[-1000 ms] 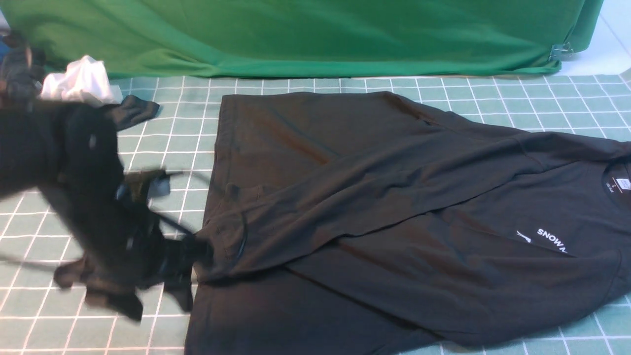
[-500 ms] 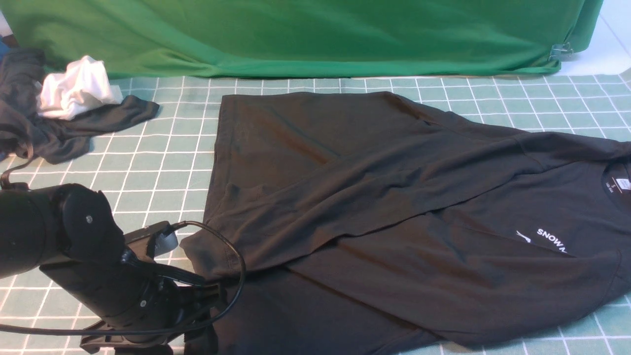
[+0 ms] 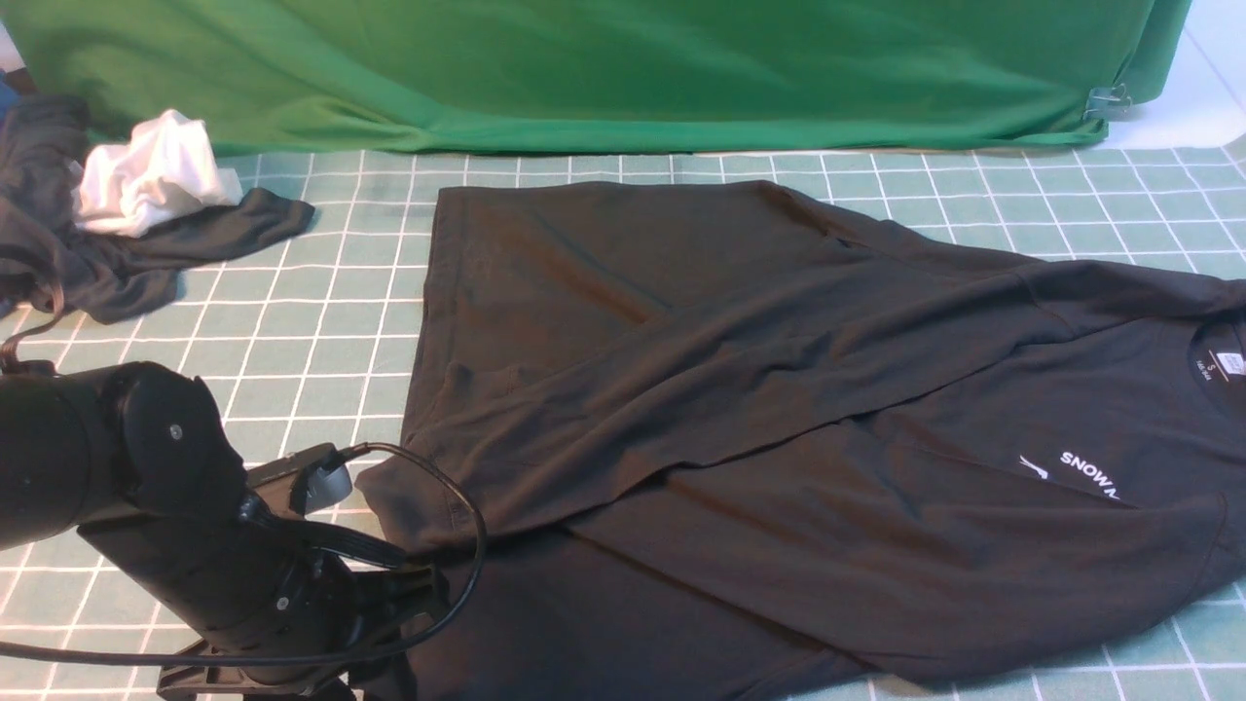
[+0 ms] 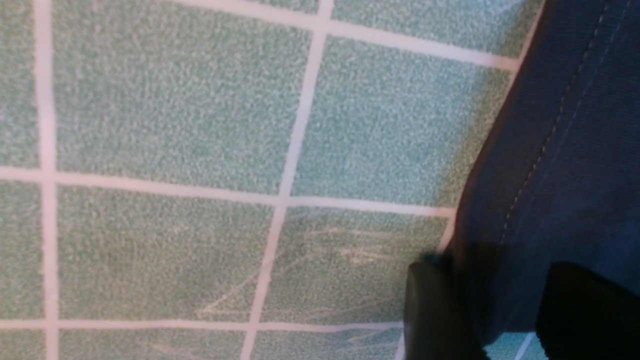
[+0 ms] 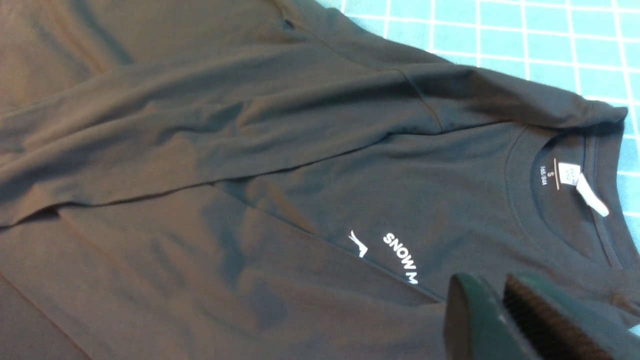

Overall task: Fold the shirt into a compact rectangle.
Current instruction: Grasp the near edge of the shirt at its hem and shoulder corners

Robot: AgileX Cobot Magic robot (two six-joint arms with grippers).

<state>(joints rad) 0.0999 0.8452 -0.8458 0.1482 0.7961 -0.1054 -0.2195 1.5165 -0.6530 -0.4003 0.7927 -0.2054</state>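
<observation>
The shirt's body lies flat on the mat, so my left gripper will pinch the shirt by its stitched hem corner [image 4: 501, 297], where the shirt's edge is free.
The black shirt [image 3: 740, 419] lies flat on the green grid mat [image 3: 321, 321], collar to the right, one long sleeve folded diagonally across the body with its cuff [image 3: 414, 506] at the left. The white print [image 5: 400, 257] and neck label [image 5: 575, 180] show in the right wrist view. My left gripper [image 4: 500, 305] is down at the near left hem corner, open, its fingers [image 4: 430, 310] straddling the stitched hem [image 4: 540, 165]. My right gripper [image 5: 492, 290] hovers over the chest beside the print, shut and holding nothing; it is outside the front view.
A dark grey cloth [image 3: 117, 263] bunched with a white cloth [image 3: 151, 175] lies at the back left. A green backdrop [image 3: 584, 68] hangs along the far edge, with a metal clip [image 3: 1108, 99] at its right. The left arm's cable [image 3: 472, 555] loops over the shirt's left edge.
My left arm swung away from the sleeve cuff and came down to the near left hem corner, then stayed nearly still. The shirt has not shifted.
</observation>
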